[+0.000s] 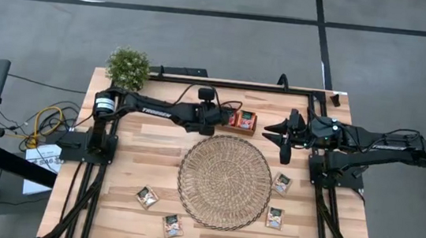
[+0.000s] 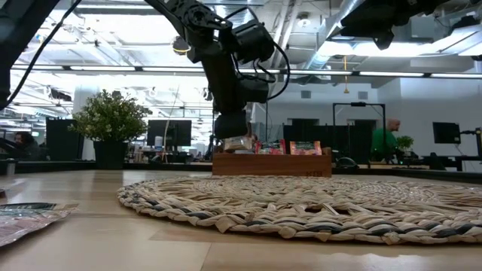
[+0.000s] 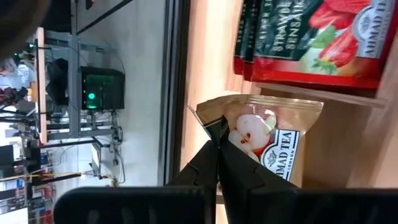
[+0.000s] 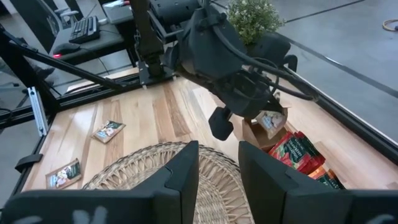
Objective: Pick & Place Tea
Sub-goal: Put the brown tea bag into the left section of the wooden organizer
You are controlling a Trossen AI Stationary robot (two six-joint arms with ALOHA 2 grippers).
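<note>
The peach-coloured sachet's lower edge is pointing into the tray's open section, so I will open my left gripper now, and the sachet would stay inside.
My left gripper is shut on a peach-coloured tea sachet at the left end of the small wooden tray. The same sachet shows in the low view at the height of the tray's rim. Red sachets stand upright in the tray. Several more sachets lie flat on the table, two at the near left and two right of the round straw mat. My right gripper waits open, right of the tray and above the table. My left gripper pinches the sachet by one edge near a corner between its two shut fingers. The fingers slant down from the table's left side. The sachet stands on edge over the tray's left end; I cannot tell whether it touches the tray.
The round woven mat fills the table's middle, just on the near side of the tray. A potted plant stands at the far left corner. Black frame rails run along the far and side edges.
</note>
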